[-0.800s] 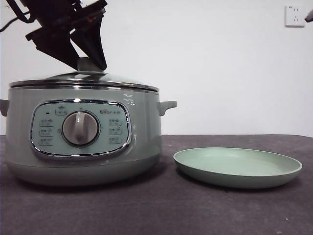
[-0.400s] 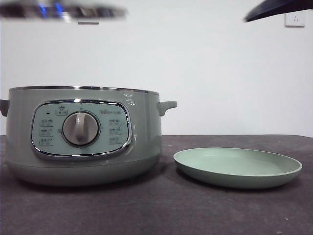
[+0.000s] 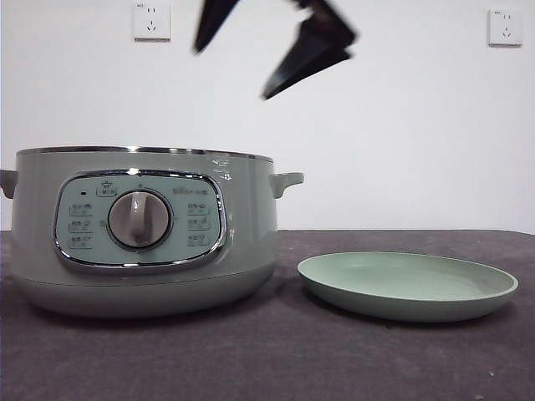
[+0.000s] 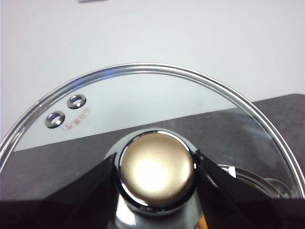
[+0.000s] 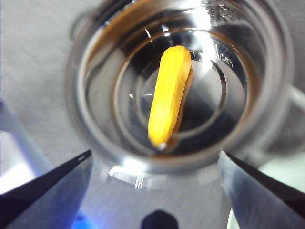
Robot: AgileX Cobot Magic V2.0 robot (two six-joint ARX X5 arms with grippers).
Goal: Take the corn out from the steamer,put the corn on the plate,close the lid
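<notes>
I should pick up the yellow corn by its middle (image 5: 169,95) with my right gripper next, so that I can move it onto the plate.
The sage-green steamer (image 3: 142,230) stands open at the left of the table. In the right wrist view the yellow corn (image 5: 169,95) lies in the steamer's shiny inner pot (image 5: 76,95). My right gripper (image 5: 155,153) is open and empty above the pot; in the front view it shows as two spread black jaws (image 3: 232,73) high over the steamer's right half. My left gripper (image 4: 156,167) is shut on the knob of the glass lid (image 4: 143,105) and holds it up, out of the front view. The pale-green plate (image 3: 408,286) lies empty to the right of the steamer.
The dark table (image 3: 276,359) runs in front of a white wall with two sockets (image 3: 151,21) (image 3: 505,27). The steamer's side handle (image 3: 286,181) sticks out toward the plate.
The lid was lifted off the steamer and carried up out of the front view. The right gripper came in from the upper right and now hangs over the open pot.
</notes>
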